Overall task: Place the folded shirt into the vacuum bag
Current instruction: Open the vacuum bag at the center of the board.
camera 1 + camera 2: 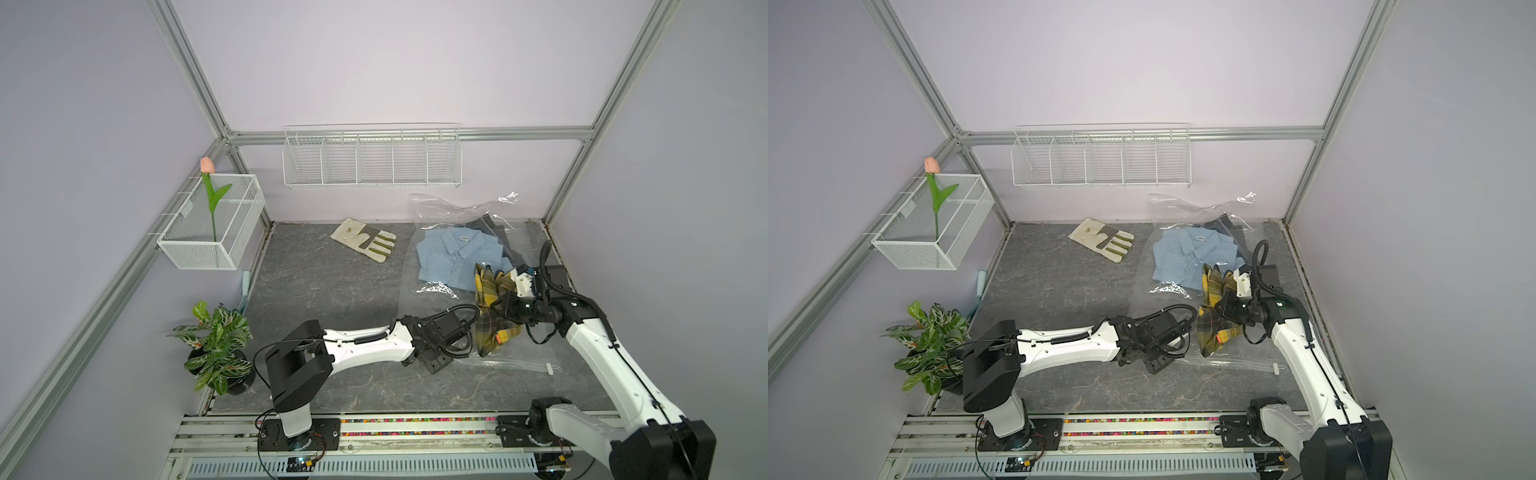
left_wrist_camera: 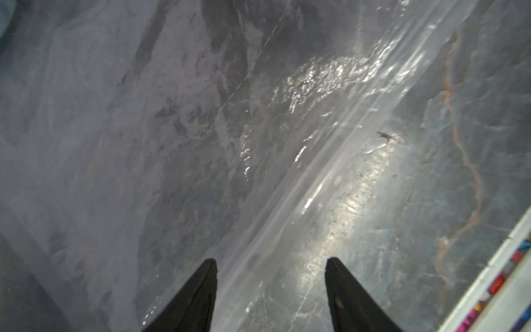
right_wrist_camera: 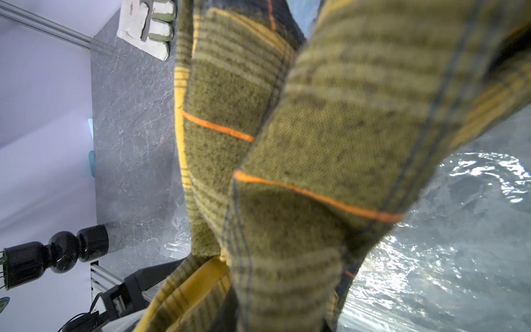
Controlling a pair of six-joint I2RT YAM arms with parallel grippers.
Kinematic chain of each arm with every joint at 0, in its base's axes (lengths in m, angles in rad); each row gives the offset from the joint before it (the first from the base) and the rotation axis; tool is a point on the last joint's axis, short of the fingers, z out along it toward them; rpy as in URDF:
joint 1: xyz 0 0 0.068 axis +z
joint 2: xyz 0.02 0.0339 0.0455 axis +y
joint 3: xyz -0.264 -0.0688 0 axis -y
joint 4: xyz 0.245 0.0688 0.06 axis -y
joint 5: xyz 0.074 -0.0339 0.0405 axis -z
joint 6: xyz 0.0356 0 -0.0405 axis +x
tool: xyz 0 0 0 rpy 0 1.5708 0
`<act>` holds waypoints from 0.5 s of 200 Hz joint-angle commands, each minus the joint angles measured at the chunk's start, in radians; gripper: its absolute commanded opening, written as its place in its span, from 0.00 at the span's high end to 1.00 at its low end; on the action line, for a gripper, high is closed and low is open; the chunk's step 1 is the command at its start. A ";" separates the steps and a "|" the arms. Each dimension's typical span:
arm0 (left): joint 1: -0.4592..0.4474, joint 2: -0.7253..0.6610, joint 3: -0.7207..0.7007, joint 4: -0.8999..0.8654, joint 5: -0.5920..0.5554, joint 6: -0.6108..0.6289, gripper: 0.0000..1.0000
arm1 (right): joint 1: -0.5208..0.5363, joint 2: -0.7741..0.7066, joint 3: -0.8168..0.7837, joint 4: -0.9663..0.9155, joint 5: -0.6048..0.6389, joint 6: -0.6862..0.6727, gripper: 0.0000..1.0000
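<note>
The vacuum bag's upper layer (image 1: 473,361) needs to be pinched next by my left gripper at the near zip strip (image 1: 508,365), to hold the bag's opening open for the shirt.
The folded shirt (image 1: 494,328) (image 1: 1214,332) is yellow-and-olive plaid with thin orange lines. It hangs bunched from my right gripper (image 1: 505,305) (image 1: 1227,305), which is shut on it, above the near part of the vacuum bag (image 1: 411,286) (image 1: 1142,291). In the right wrist view the shirt (image 3: 316,143) hides the fingers. The clear, crinkly bag lies at the right of the table. Its zip strip (image 2: 287,184) and white slider clip (image 1: 549,368) (image 1: 1276,368) are at the near edge. My left gripper (image 1: 432,363) (image 1: 1152,363) (image 2: 270,261) stands open just above that strip, holding nothing.
A light blue shirt (image 1: 453,257) and a dark garment (image 1: 494,226) lie in the bag's far part. A work glove (image 1: 365,243) lies at the back centre. A potted plant (image 1: 218,349) stands front left. A mesh basket (image 1: 212,224) with a tulip and a wire rack (image 1: 372,160) hang on the walls.
</note>
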 commanded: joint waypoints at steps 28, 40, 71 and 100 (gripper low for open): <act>-0.025 0.071 0.043 0.034 -0.197 0.134 0.37 | -0.006 -0.051 -0.028 -0.052 0.017 -0.016 0.93; -0.027 0.086 0.051 0.043 -0.205 0.151 0.38 | -0.007 -0.056 -0.032 -0.055 0.020 -0.017 0.93; -0.028 0.115 0.086 0.041 -0.253 0.153 0.45 | -0.011 -0.060 -0.042 -0.058 0.025 -0.021 0.93; -0.024 0.102 0.079 0.076 -0.262 0.136 0.56 | -0.022 -0.078 -0.026 -0.105 0.050 -0.046 0.93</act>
